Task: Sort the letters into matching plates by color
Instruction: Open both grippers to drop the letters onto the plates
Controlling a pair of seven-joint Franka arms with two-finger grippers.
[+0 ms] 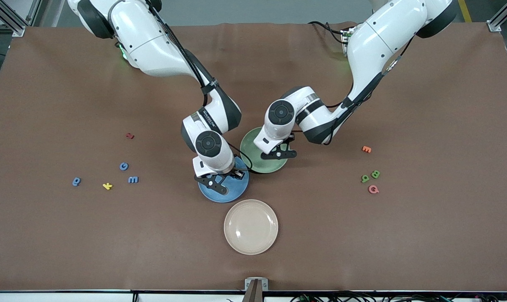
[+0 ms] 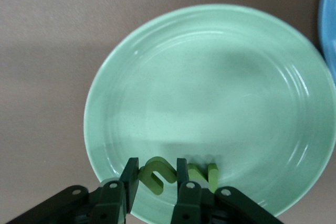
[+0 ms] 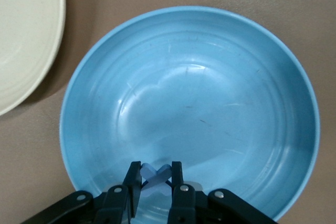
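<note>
I should open my left gripper now, because the green letter [image 2: 157, 176] is over the pale green plate, inside the plate's rim.
My left gripper [image 1: 278, 154] hangs low over the pale green plate [image 1: 247, 144]. In the left wrist view this gripper [image 2: 156, 167] is shut on a green letter [image 2: 157, 176] just above the plate [image 2: 210, 77]. Another green piece [image 2: 205, 174] shows beside one finger. My right gripper [image 1: 219, 181] hangs low over the blue plate [image 1: 233, 193]. In the right wrist view this gripper [image 3: 156, 170] is shut on a blue letter [image 3: 156, 178] above the plate [image 3: 236, 77]. The beige plate [image 1: 250, 226] is nearest the front camera and holds nothing.
Toward the right arm's end lie a red letter [image 1: 130, 136], three blue letters [image 1: 124, 166] [image 1: 133, 179] [image 1: 76, 181] and a yellow one [image 1: 107, 186]. Toward the left arm's end lie an orange letter [image 1: 366, 149], two green ones [image 1: 365, 178] [image 1: 375, 173] and a pink one [image 1: 373, 189].
</note>
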